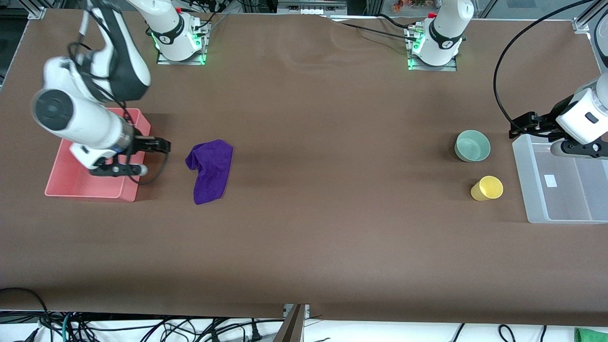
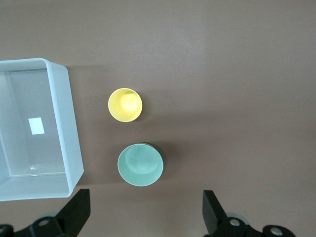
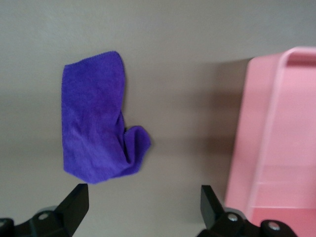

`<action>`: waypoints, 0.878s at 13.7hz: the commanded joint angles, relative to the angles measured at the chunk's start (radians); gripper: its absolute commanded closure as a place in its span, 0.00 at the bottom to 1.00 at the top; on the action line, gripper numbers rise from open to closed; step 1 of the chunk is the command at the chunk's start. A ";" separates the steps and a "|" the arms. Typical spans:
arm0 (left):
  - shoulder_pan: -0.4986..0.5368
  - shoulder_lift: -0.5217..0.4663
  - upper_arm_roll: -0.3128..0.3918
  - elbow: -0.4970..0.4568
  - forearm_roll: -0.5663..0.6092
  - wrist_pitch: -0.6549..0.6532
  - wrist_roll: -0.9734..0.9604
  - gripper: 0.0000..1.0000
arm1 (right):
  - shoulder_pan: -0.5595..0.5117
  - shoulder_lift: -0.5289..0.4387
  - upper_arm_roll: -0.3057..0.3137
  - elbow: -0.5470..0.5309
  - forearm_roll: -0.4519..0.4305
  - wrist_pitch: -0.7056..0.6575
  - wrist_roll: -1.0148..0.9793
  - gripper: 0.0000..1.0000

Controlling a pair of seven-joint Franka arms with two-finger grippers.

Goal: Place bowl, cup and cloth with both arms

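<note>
I should next use my right gripper to grab the purple cloth by its bunched end (image 1: 214,150) beside the folded flap, to put the cloth in the pink tray.
The pale teal-green bowl (image 1: 472,146) stands upright toward the left arm's end of the table; it also shows in the left wrist view (image 2: 140,165). The yellow cup (image 1: 487,188) stands nearer the front camera than the bowl, also in the left wrist view (image 2: 125,104). The purple cloth (image 1: 210,170) lies crumpled beside the pink tray, also in the right wrist view (image 3: 96,123). My left gripper (image 1: 577,148) hovers open and empty over the clear bin's edge (image 2: 145,212). My right gripper (image 1: 118,169) hovers open and empty over the pink tray's edge (image 3: 143,210).
A clear plastic bin (image 1: 527,180) sits at the left arm's end, beside the cup and bowl (image 2: 61,118). A pink tray (image 1: 61,183) sits at the right arm's end, beside the cloth (image 3: 276,123). Brown table cover lies between them.
</note>
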 commanded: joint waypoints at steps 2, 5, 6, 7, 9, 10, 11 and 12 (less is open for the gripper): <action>0.004 0.049 -0.004 -0.009 -0.001 0.045 0.011 0.00 | -0.006 0.017 0.089 -0.144 0.014 0.207 0.167 0.00; 0.010 0.107 -0.001 -0.063 0.007 0.123 0.099 0.00 | 0.000 0.074 0.114 -0.209 0.013 0.360 0.214 0.00; 0.035 0.114 0.000 -0.101 0.020 0.186 0.157 0.00 | 0.004 0.097 0.114 -0.212 0.011 0.391 0.212 0.00; 0.068 0.115 0.000 -0.142 0.024 0.253 0.210 0.00 | 0.014 0.117 0.114 -0.213 0.009 0.417 0.212 0.00; 0.094 0.103 0.000 -0.265 0.028 0.350 0.268 0.00 | 0.024 0.160 0.114 -0.213 0.005 0.471 0.212 0.00; 0.117 0.088 0.000 -0.329 0.033 0.398 0.290 0.00 | 0.034 0.177 0.114 -0.219 0.005 0.503 0.212 0.00; 0.133 0.069 0.000 -0.400 0.033 0.439 0.293 0.00 | 0.037 0.189 0.114 -0.233 0.005 0.543 0.212 0.00; 0.136 0.057 0.000 -0.467 0.033 0.493 0.295 0.00 | 0.040 0.197 0.114 -0.244 0.005 0.574 0.212 0.00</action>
